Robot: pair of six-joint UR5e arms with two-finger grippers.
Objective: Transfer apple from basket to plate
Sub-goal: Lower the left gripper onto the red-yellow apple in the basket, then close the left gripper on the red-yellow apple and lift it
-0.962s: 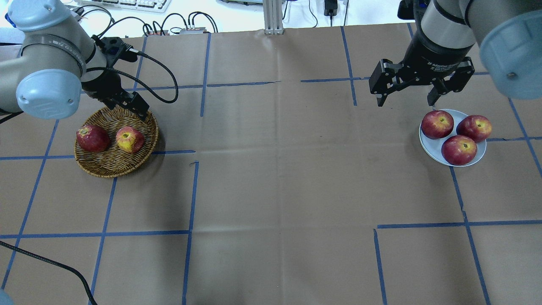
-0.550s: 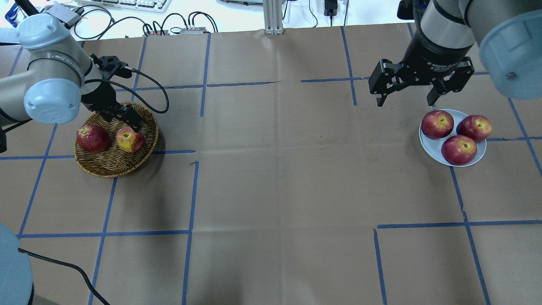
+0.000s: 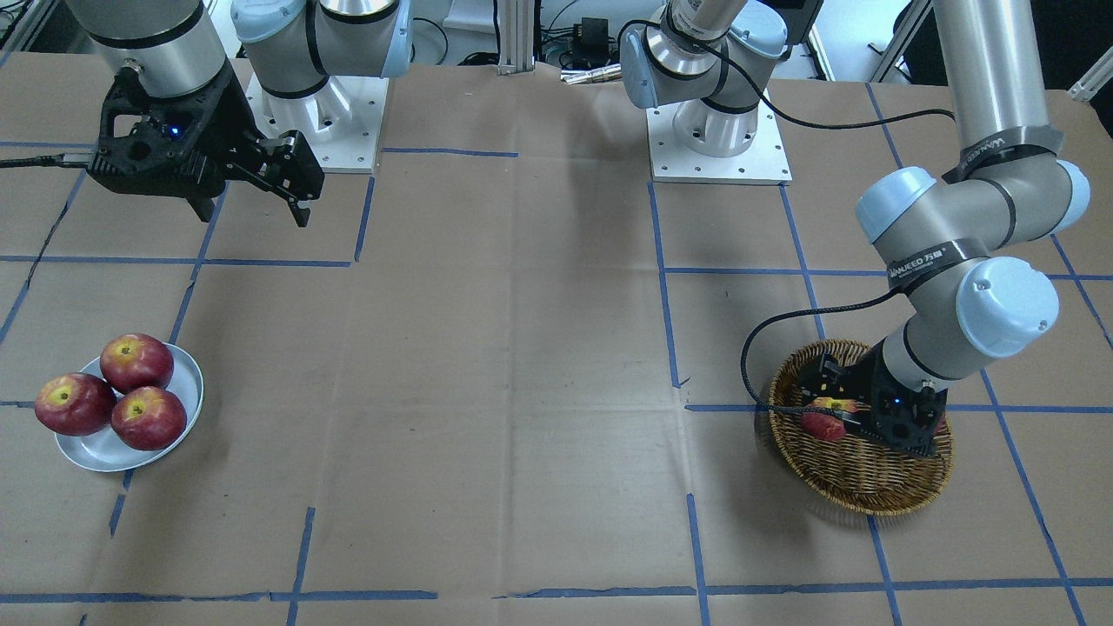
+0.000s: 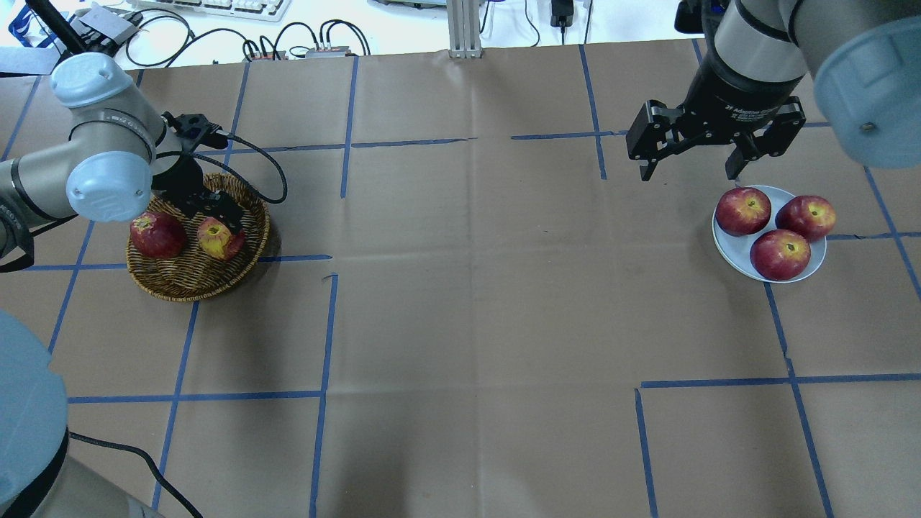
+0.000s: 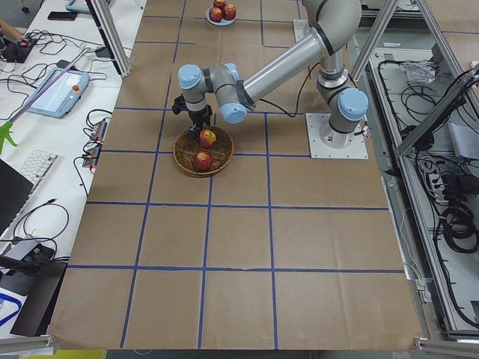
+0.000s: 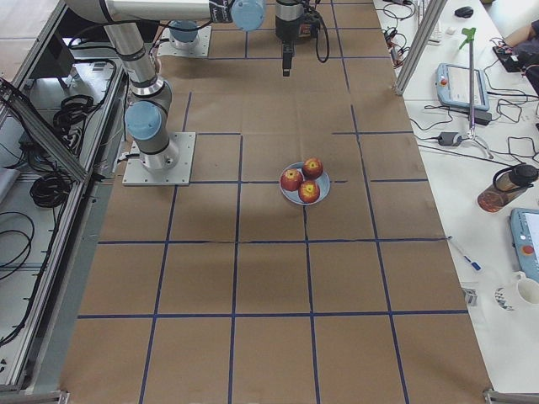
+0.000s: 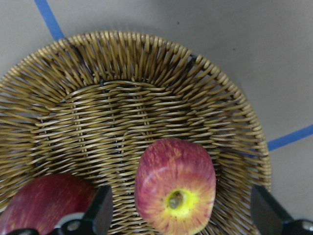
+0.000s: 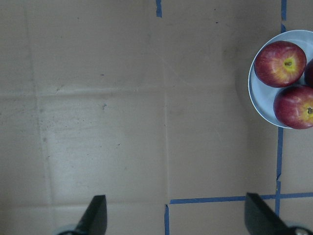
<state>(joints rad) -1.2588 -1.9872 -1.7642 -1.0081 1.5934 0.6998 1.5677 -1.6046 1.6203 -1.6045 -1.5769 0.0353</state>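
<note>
The pinkish-red streaky apple needs to go to the plate (image 3: 183, 391), so my left gripper should grab the apple by its rounded sides next.
The pinkish-red apple (image 4: 220, 242) with a yellow stem patch lies in the wicker basket (image 4: 193, 291), on its right side; it also shows in the left wrist view (image 7: 176, 188). My left gripper (image 4: 214, 214) is open, above the basket, with its fingers still over this apple (image 3: 824, 425) and not closed on it. A darker red apple (image 4: 157, 234) lies beside it. The pale plate (image 4: 732, 252) at the right holds three dark red apples. My right gripper (image 4: 691, 170) is open and empty, hovering behind the plate.
Brown paper with blue tape lines (image 4: 327, 324) covers the table. The left arm's cable (image 4: 266, 169) loops behind the basket. Cables and a keyboard (image 4: 216, 7) lie beyond the far edge. The plate (image 8: 254, 95) sits at the right edge of the right wrist view.
My left gripper has moved from over the basket's back rim forward and down until it is just above the pinkish apple. The right arm and all apples have stayed put.
</note>
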